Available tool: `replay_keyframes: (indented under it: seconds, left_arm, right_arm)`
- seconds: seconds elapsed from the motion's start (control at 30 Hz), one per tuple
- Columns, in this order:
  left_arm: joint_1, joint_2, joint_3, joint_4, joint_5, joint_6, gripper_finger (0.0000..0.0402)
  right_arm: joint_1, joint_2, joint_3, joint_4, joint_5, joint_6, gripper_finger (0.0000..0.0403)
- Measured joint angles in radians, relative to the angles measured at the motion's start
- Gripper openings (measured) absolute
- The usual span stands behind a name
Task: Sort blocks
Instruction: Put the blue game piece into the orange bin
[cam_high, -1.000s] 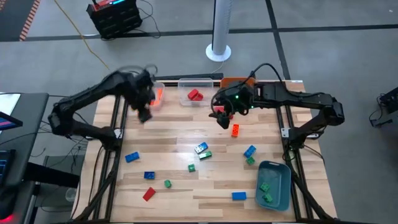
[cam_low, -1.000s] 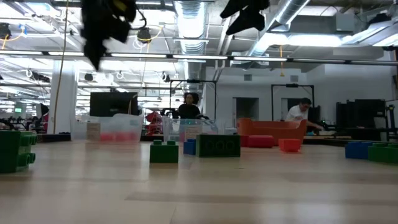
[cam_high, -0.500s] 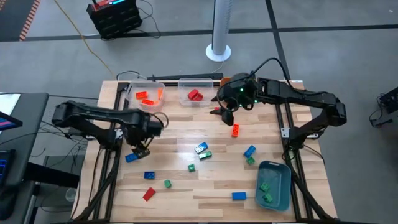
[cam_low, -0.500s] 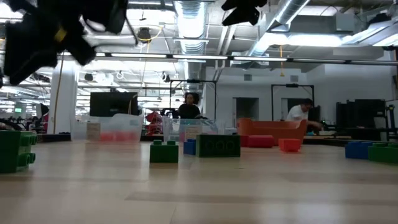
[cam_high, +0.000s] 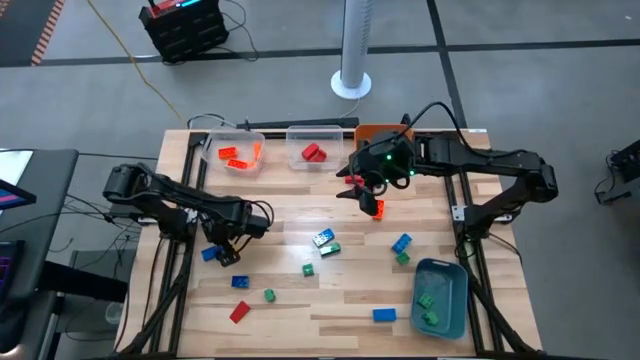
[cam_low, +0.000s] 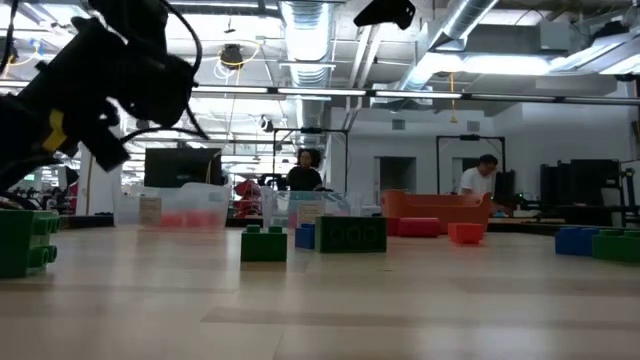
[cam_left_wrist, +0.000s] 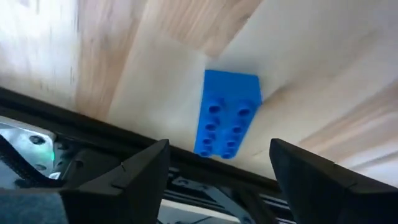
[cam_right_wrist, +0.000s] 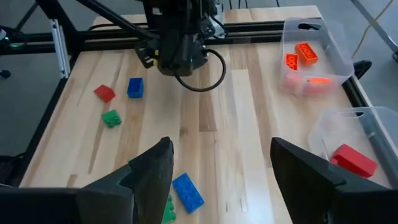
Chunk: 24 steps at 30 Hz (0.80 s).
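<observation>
The left gripper's fingers stop above the blue block (cam_high: 210, 253) (cam_left_wrist: 227, 115) and would miss the block if they closed now, so the left gripper needs to go lower first, then close on the block.
Loose blocks lie flat on the wooden table (cam_high: 300, 215). My left gripper (cam_left_wrist: 217, 168) is open and hangs low over a blue block (cam_left_wrist: 227, 115) near the table's left edge (cam_high: 210, 253); its fingers are still above the block without touching it. My right gripper (cam_right_wrist: 221, 180) is open, empty and raised at the far middle of the table (cam_high: 358, 190). An orange block (cam_high: 378, 208) lies just beside and below it. Other blue (cam_high: 240, 282), green (cam_high: 269, 295) and red (cam_high: 239, 312) blocks lie toward the near edge.
At the far edge stand a clear bin with orange blocks (cam_high: 235, 152), a clear bin with a red block (cam_high: 313, 150) and an orange bin (cam_high: 380, 132), partly behind the right arm. A blue-grey bin (cam_high: 440, 295) holding green blocks sits near right. People stand in the room behind (cam_low: 303, 170).
My left gripper has swung from beside the far-left clear bin toward the near and left edges and come down low over the blue block, staying empty. My right gripper has stayed about where it was, near the orange block. No block has moved.
</observation>
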Motion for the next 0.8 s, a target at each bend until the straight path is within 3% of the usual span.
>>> replay_keyframes:
  seconds: [0.4, 0.5, 0.67, 0.8]
  left_arm:
    - [-0.019, 0.022, -0.119, 0.132, 0.038, 0.014, 0.0264]
    - [-0.019, 0.022, -0.13, 0.146, 0.038, 0.015, 0.0228]
    - [-0.019, 0.022, -0.13, 0.212, 0.065, 0.007, 0.0131]
    - [-0.012, 0.019, -0.128, 0.258, 0.084, -0.036, 0.0131]
  right_arm:
    - [-0.004, 0.0, 0.0, 0.002, 0.001, 0.008, 0.0276]
    - [-0.011, 0.0, 0.0, 0.003, 0.001, 0.001, 0.0276]
    - [-0.029, 0.0, 0.0, 0.001, 0.002, -0.008, 0.0276]
    - [-0.042, -0.002, 0.0, -0.026, 0.002, -0.008, 0.0276]
